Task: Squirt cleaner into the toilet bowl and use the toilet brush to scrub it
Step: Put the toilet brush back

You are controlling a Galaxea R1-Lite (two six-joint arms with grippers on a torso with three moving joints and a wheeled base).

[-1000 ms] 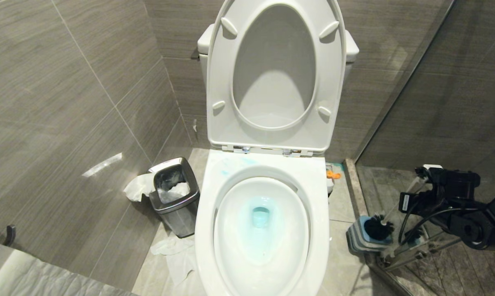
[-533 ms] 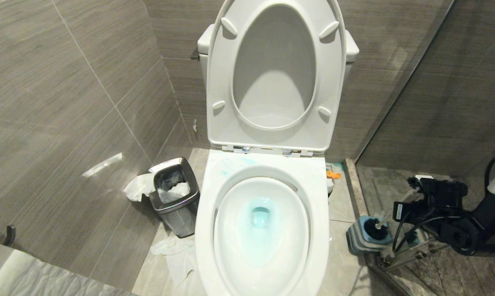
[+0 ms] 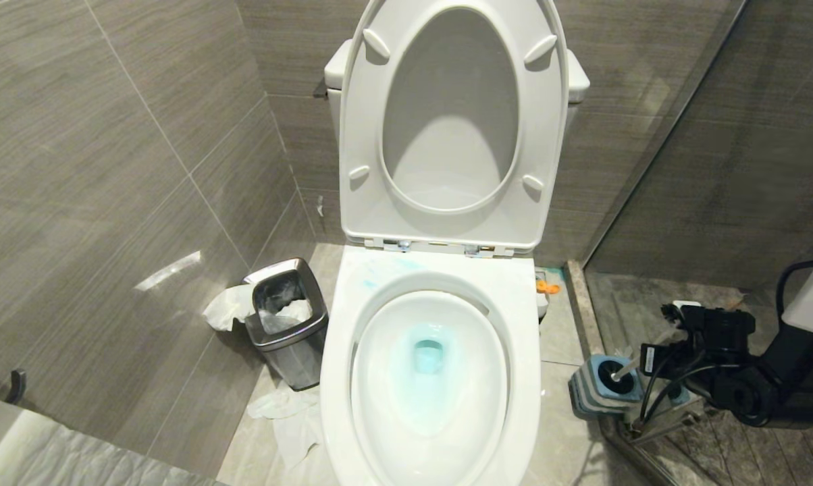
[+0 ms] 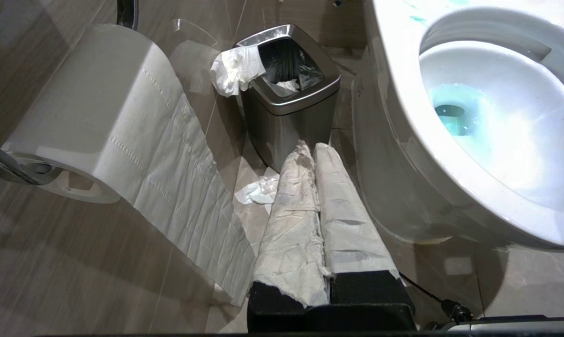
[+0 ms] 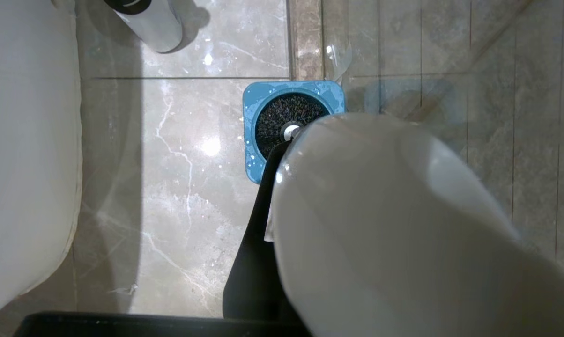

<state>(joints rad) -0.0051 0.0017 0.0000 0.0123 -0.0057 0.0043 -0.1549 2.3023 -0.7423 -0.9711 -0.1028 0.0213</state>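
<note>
My right gripper can open now: the black bristle head [image 5: 288, 112] is inside the rim of the blue holder [image 5: 254, 135], so the toilet brush would settle there.
The white toilet bowl [image 3: 514, 378] stands open before me, with turquoise cleaner [image 3: 428, 354] tinting its water and streaking the rim. Right of it, on the floor, sits the blue-and-grey holder [image 3: 585, 395]. My right gripper [image 3: 678, 318] is shut on the white handle of the toilet brush [image 3: 624, 368], whose black bristle head sits down in the holder. From the right wrist, the handle [image 5: 380, 224] fills the view beside one black finger [image 5: 256, 243], bristles inside the blue holder [image 5: 251, 107]. My left gripper [image 4: 310, 147], its fingers wrapped in paper, hangs shut and empty left of the bowl [image 4: 521, 70].
A steel waste bin [image 3: 288, 324] with tissue hanging over it stands left of the toilet, and crumpled paper [image 3: 285, 412] lies on the floor. A toilet paper roll [image 4: 99, 107] hangs on the left wall. A glass partition [image 3: 717, 169] rises just behind the holder.
My right arm has sunk lower with the brush. The bristle head, a second ago above the holder's rim, now sits inside the holder. The left arm has kept still.
</note>
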